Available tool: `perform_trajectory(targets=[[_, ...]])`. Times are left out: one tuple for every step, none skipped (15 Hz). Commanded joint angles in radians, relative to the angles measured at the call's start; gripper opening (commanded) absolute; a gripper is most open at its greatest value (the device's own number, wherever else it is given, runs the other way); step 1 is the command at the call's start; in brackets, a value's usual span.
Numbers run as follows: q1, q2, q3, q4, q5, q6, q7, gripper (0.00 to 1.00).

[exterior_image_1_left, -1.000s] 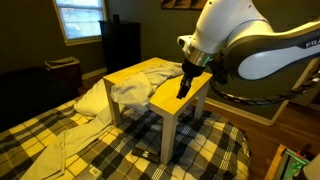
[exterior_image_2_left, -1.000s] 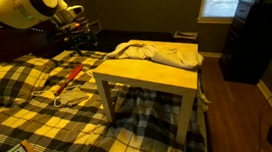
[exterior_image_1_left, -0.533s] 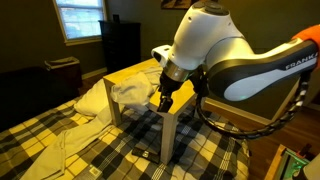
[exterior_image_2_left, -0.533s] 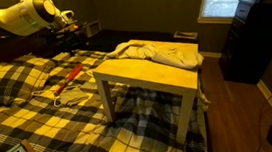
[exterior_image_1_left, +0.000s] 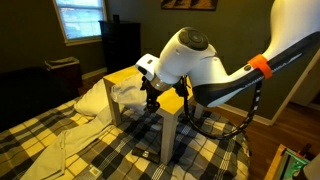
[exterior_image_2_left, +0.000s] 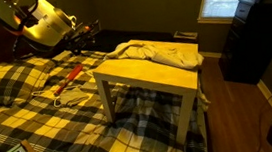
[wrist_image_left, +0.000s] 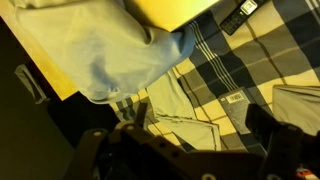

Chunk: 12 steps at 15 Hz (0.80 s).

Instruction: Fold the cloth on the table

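Observation:
My gripper will next grab the end of the cloth (exterior_image_1_left: 128,92) that hangs over the table's edge. Then it can fold that part back over the rest.
The cloth (exterior_image_1_left: 128,92) is pale grey-white and lies wrinkled on the yellow top of the small table (exterior_image_1_left: 128,72), with part of it hanging over one edge. Both also show in an exterior view, the cloth (exterior_image_2_left: 157,52) bunched at the far side of the table (exterior_image_2_left: 151,77). My gripper (exterior_image_1_left: 152,101) hangs just beside the table's front edge, close to the cloth. In the wrist view the cloth (wrist_image_left: 105,50) drapes over the table (wrist_image_left: 170,10), and my gripper (wrist_image_left: 195,150) is open and empty over the plaid bedspread.
The yellow-black plaid bedspread (exterior_image_2_left: 40,120) surrounds the table. A pale flat cloth piece (wrist_image_left: 185,100) and a black remote (wrist_image_left: 238,15) lie on it. A reddish tool (exterior_image_2_left: 71,77) lies on the bed. A dark cabinet (exterior_image_2_left: 248,40) stands by the window.
The arm has swung left toward the cloth side. The gripper has dropped lower beside the front edge. The cloth has not moved.

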Motion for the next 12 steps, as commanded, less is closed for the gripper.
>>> perform_trajectory(targets=[[0.005,0.119,-0.036,0.081,-0.211,0.036,0.072,1.00],[0.010,0.142,-0.045,0.099,-0.261,0.036,0.092,1.00],[0.015,0.168,-0.054,0.120,-0.316,0.039,0.121,1.00],[0.020,0.191,-0.061,0.138,-0.361,0.038,0.136,1.00],[0.023,0.215,-0.064,0.157,-0.392,0.036,0.144,1.00],[0.026,0.237,-0.065,0.174,-0.424,0.030,0.145,1.00],[0.029,0.257,-0.065,0.188,-0.447,0.027,0.148,1.00],[0.033,0.275,-0.066,0.202,-0.475,0.013,0.143,1.00],[0.035,0.293,-0.065,0.212,-0.492,0.009,0.132,1.00],[0.036,0.310,-0.065,0.221,-0.511,0.006,0.130,1.00],[0.042,0.325,-0.069,0.233,-0.542,-0.002,0.139,1.00],[0.054,0.334,-0.078,0.248,-0.591,-0.028,0.164,1.00]])
